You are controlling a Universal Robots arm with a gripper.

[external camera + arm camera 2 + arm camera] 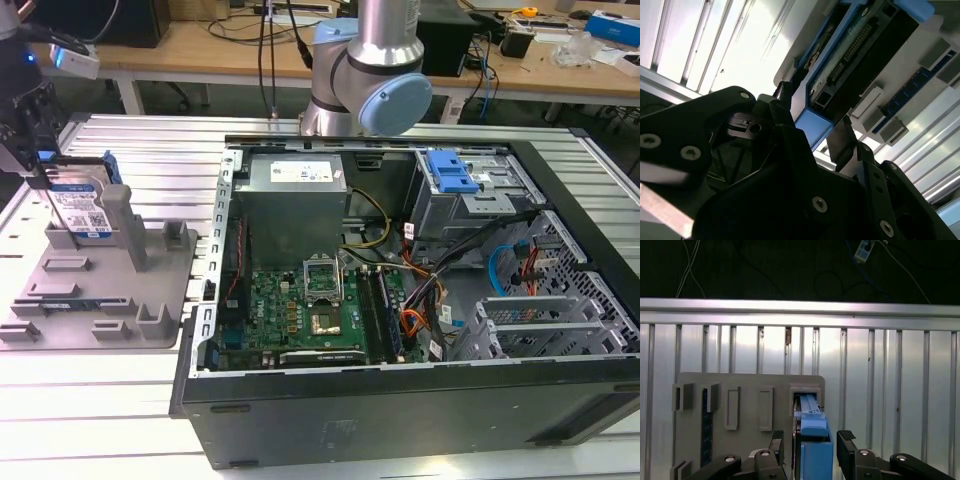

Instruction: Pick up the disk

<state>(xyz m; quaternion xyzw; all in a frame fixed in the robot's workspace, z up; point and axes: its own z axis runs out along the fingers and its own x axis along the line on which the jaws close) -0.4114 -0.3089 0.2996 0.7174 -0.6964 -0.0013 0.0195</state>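
My fingers reach down beside the blue bar of the disk, so it is time to close, and closing now would catch the disk.
The disk stands on edge in the grey fixture tray at the exterior view's left, its blue-and-white label and blue side rails showing. My gripper hangs over it from above, fingers reaching down along its top edge. In the first wrist view the disk's blue rail sits between the two black fingertips, a thin gap on each side. The second wrist view shows the same: the gripper straddles the disk, open and not pressing on it.
An open computer case lies on the slatted aluminium table right of the tray, with a blue-handled drive cage inside. The arm's base stands behind the case. Upright posts rise from the tray beside the disk.
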